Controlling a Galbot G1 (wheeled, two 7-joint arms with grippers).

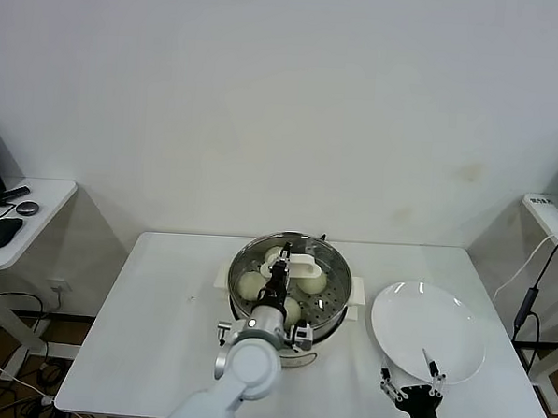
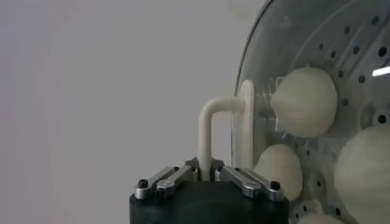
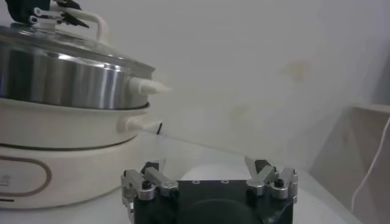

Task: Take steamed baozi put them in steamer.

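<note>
The glass lid is level over the steel pot's rim and would settle there, so I should open my left gripper.
The steamer (image 1: 342,289) stands mid-table, a shiny steel pot on a white base. The steamed baozi lie inside on the perforated tray: one on the left (image 1: 252,284), one on the right (image 1: 313,282), one at the front (image 1: 293,311), one at the back. They show through the glass lid in the left wrist view (image 2: 304,100). My left gripper (image 1: 277,286) is shut on the lid's white handle (image 2: 206,134) over the pot. My right gripper (image 1: 410,383) is open and empty at the table's front right, beside the steamer (image 3: 61,79).
A white round plate (image 1: 429,329) lies bare at the right of the steamer, just beyond my right gripper. A side desk with a mouse (image 1: 1,233) stands at far left. A cable (image 1: 527,297) hangs at far right.
</note>
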